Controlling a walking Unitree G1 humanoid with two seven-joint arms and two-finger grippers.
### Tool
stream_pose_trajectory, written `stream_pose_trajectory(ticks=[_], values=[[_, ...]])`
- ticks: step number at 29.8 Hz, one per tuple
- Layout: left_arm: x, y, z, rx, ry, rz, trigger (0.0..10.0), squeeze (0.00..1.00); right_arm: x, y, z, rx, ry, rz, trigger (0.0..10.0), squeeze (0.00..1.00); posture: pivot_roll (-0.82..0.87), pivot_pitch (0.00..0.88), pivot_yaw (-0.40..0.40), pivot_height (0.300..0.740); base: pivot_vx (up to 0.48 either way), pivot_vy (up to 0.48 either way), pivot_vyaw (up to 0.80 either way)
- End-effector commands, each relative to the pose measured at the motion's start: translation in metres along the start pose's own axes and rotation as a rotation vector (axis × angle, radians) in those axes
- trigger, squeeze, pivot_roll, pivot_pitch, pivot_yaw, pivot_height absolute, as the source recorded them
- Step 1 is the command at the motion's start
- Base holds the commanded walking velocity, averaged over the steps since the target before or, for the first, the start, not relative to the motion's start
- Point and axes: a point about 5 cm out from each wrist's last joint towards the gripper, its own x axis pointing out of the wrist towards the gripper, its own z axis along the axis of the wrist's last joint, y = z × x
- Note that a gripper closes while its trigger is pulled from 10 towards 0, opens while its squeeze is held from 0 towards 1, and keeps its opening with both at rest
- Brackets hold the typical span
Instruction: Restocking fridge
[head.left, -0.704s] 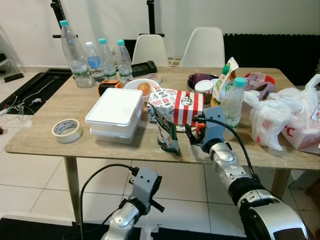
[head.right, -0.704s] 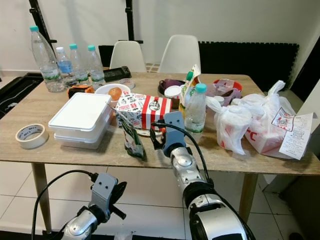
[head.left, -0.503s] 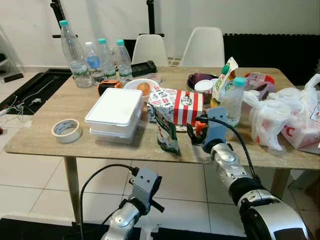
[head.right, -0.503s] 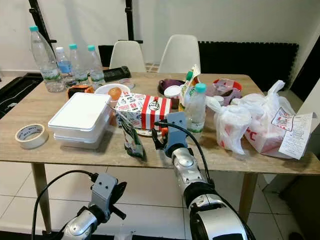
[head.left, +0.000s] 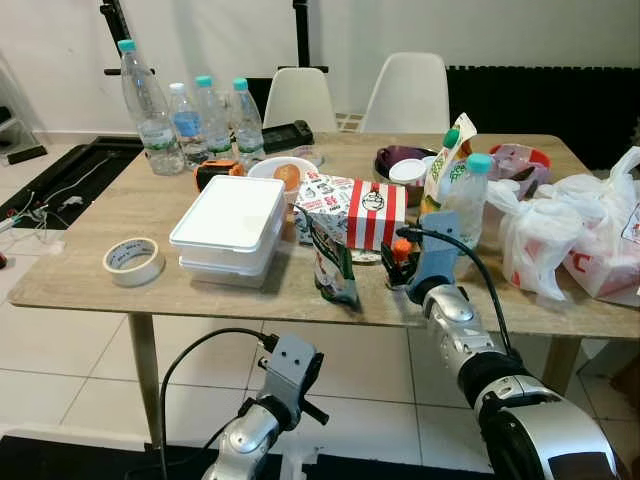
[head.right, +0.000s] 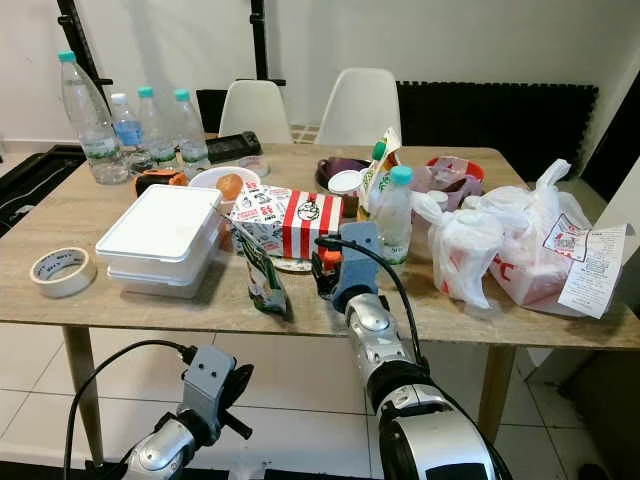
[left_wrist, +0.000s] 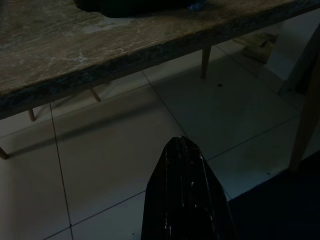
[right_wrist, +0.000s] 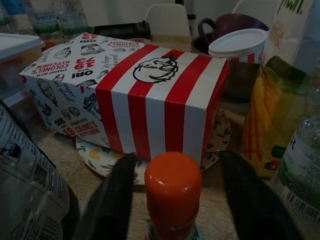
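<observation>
I will grab the small bottle by its orange cap (head.left: 401, 247) with my right gripper next, because the snack bag and the water bottle are crowding the small bottle's sides.
A small bottle with an orange cap (head.left: 401, 247) stands on the wooden table (head.left: 150, 205), just in front of a red-and-white striped food box (head.left: 370, 210). My right gripper (head.left: 399, 270) is open, low over the table's front edge. The orange cap (right_wrist: 173, 187) sits between its two black fingers (right_wrist: 114, 197) without touching either. A clear water bottle with a teal cap (head.left: 465, 205) stands just right of the gripper, and a green snack bag (head.left: 330, 265) leans to its left. My left gripper (left_wrist: 180, 142) hangs shut below the table, over the tiled floor.
Stacked white plastic containers (head.left: 230, 225) and a tape roll (head.left: 134, 260) lie on the table's left. Several water bottles (head.left: 190, 120) stand at the back left. White plastic bags (head.left: 570, 235) crowd the right end. A juice carton (right_wrist: 280, 90) stands close by the right gripper. Two white chairs (head.left: 410, 95) are behind the table.
My right gripper has moved a little to the right and forward, bringing the orange cap between its fingers. The left arm has not moved.
</observation>
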Motion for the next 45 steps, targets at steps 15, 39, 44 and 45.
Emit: stream_pose_trajectory(ticks=[15,39,44,45], values=[[0.002,0.0,0.001,-0.012,0.006,0.005,10.0,0.0,0.0,0.002,-0.005,0.004,0.025,-0.001,6.2,0.0,0.02,0.051,0.006,0.74,0.0,0.0,0.0],[0.01,0.003,0.003,-0.011,0.014,0.003,10.0,0.0,-0.02,-0.058,-0.003,0.008,-0.034,-0.014,0.0,0.0,-0.02,0.01,0.022,0.74,0.0,0.0,0.0],[0.009,0.002,0.001,-0.013,0.022,-0.001,10.0,0.0,-0.04,-0.08,-0.003,-0.026,0.008,0.094,0.0,0.0,-0.03,0.004,0.03,0.74,0.0,0.0,0.0],[0.009,0.002,-0.001,-0.012,0.028,-0.005,10.0,0.0,-0.048,-0.081,-0.003,-0.047,0.025,0.159,0.0,0.0,-0.03,0.003,0.033,0.74,0.0,0.0,0.0]])
